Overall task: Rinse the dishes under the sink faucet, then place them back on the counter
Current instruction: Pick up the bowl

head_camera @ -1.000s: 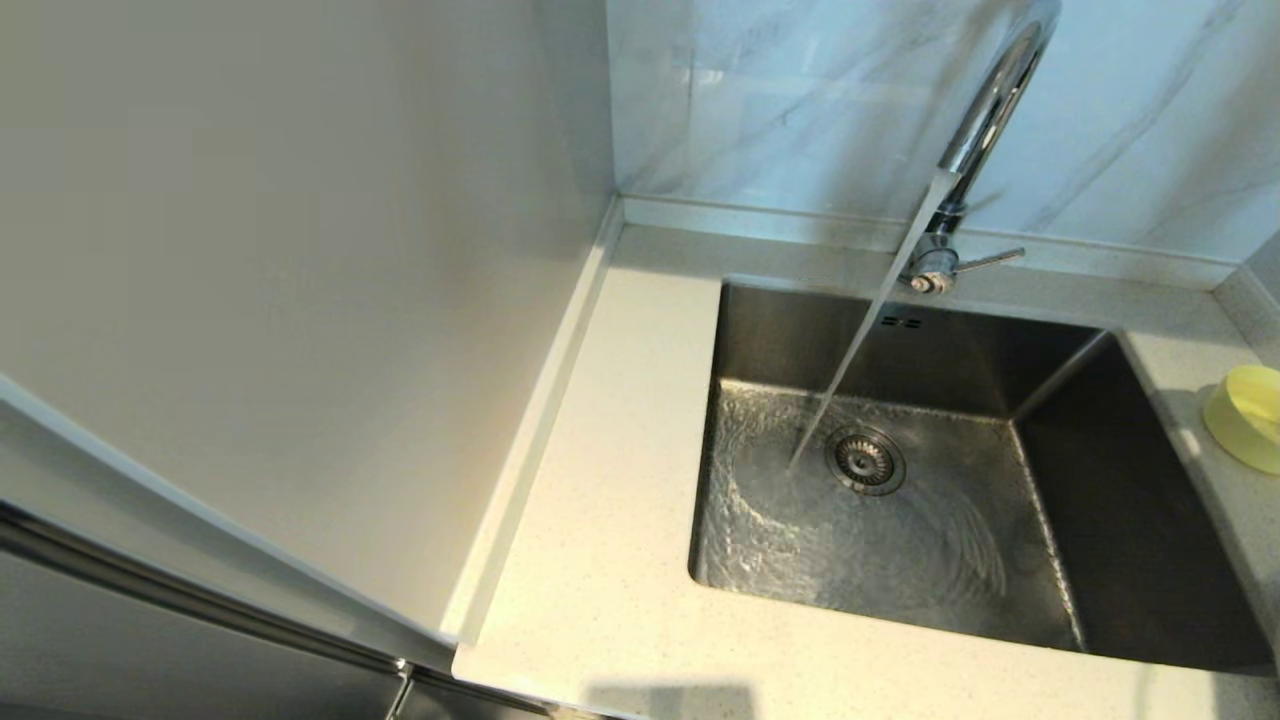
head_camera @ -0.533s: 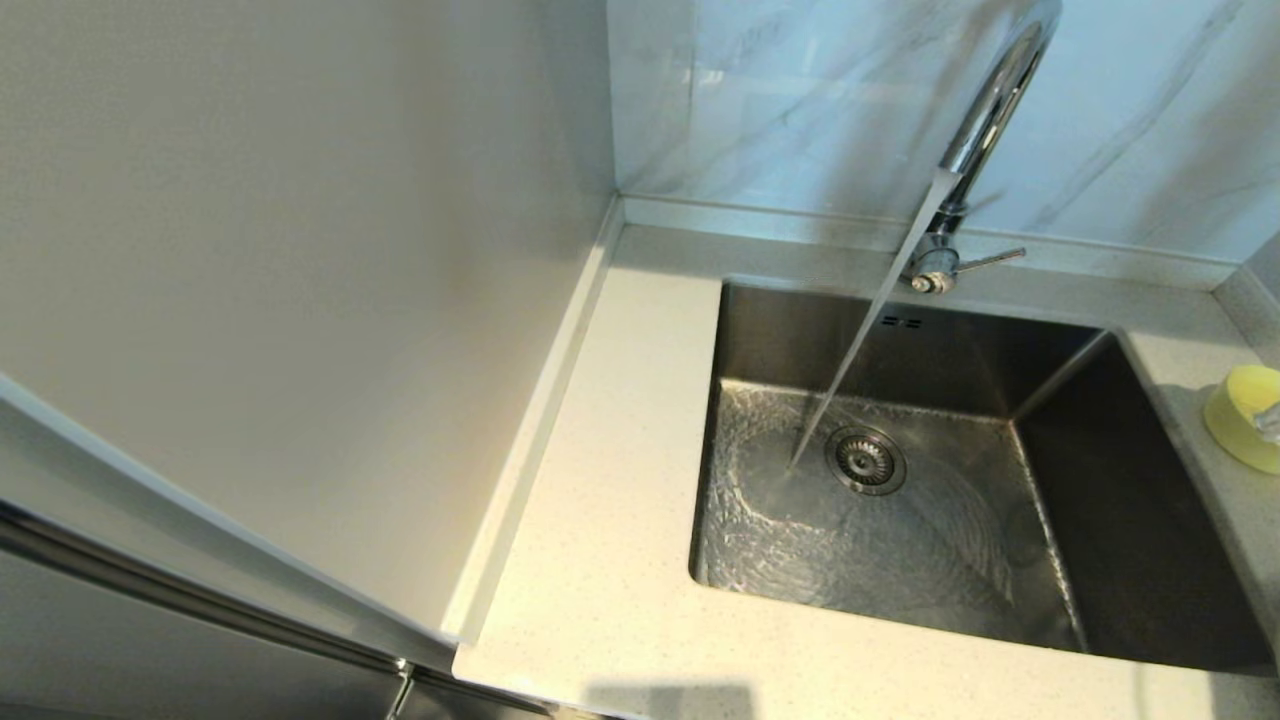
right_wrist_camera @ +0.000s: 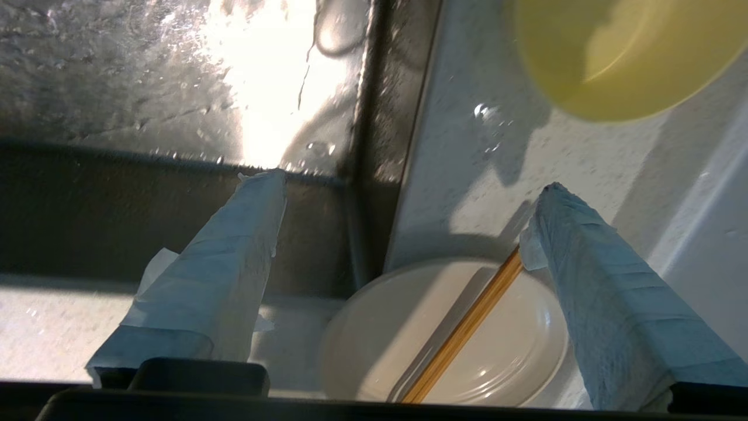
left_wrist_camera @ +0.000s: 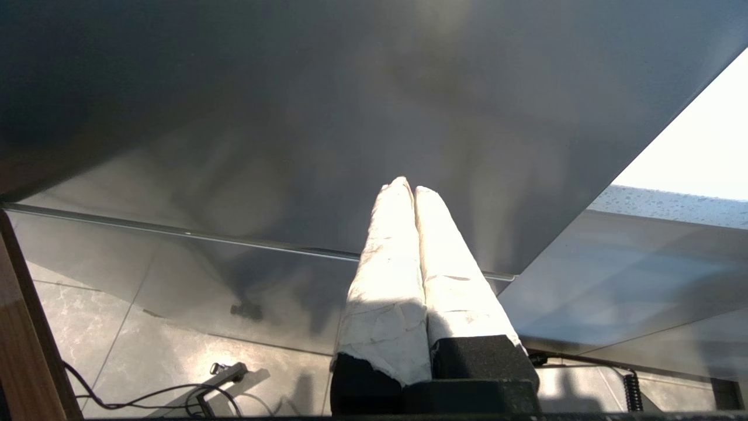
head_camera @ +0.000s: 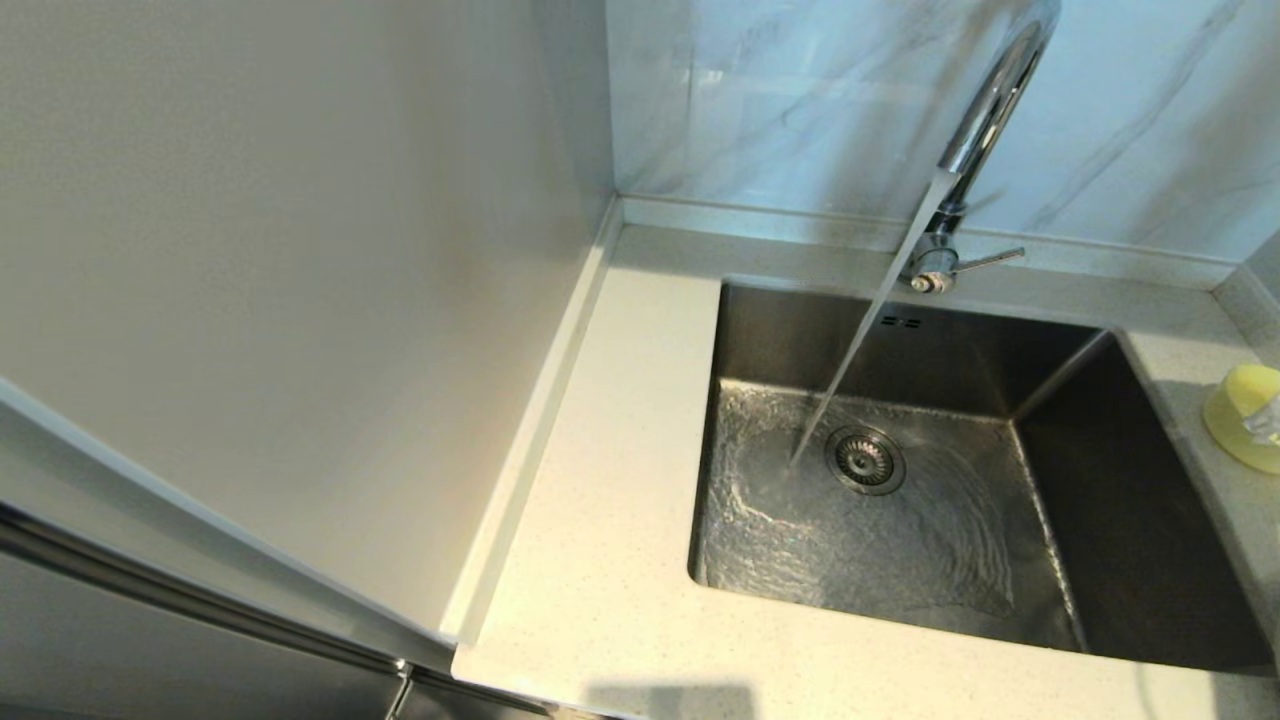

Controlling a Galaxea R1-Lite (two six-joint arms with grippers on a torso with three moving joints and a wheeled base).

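Observation:
My right gripper is to grab the pale-yellow bowl by its rim next. Then it can rinse the bowl under the sink faucet.
Water runs from the chrome sink faucet [head_camera: 985, 110] into the sink. The small pale-yellow bowl [head_camera: 1232, 425] stands on the speckled counter [head_camera: 620, 500] at the far right of the sink. My right gripper [right_wrist_camera: 407, 182] hangs open above the counter's right strip, its jaws wide apart and empty. One of its fingertips [head_camera: 1265, 420] shows at the head view's right edge, over the bowl. Under it lies the cream plate [right_wrist_camera: 520, 356] with the brown chopsticks [right_wrist_camera: 467, 327] laid across it, and the bowl [right_wrist_camera: 613, 58] sits farther on. My left gripper [left_wrist_camera: 407, 187] is shut and empty, parked low beside a dark cabinet front.
The steel sink [head_camera: 1150, 520] has a round drain strainer [head_camera: 865, 460] and rippling water on its floor. A tall pale panel [head_camera: 300, 300] walls off the counter's left side. Grey-veined marble tiles [head_camera: 800, 100] stand behind. The faucet's side lever [head_camera: 990, 260] points right.
A wrapped fingertip of my right gripper has come into the head view at the right edge, over the yellow bowl. The water keeps running.

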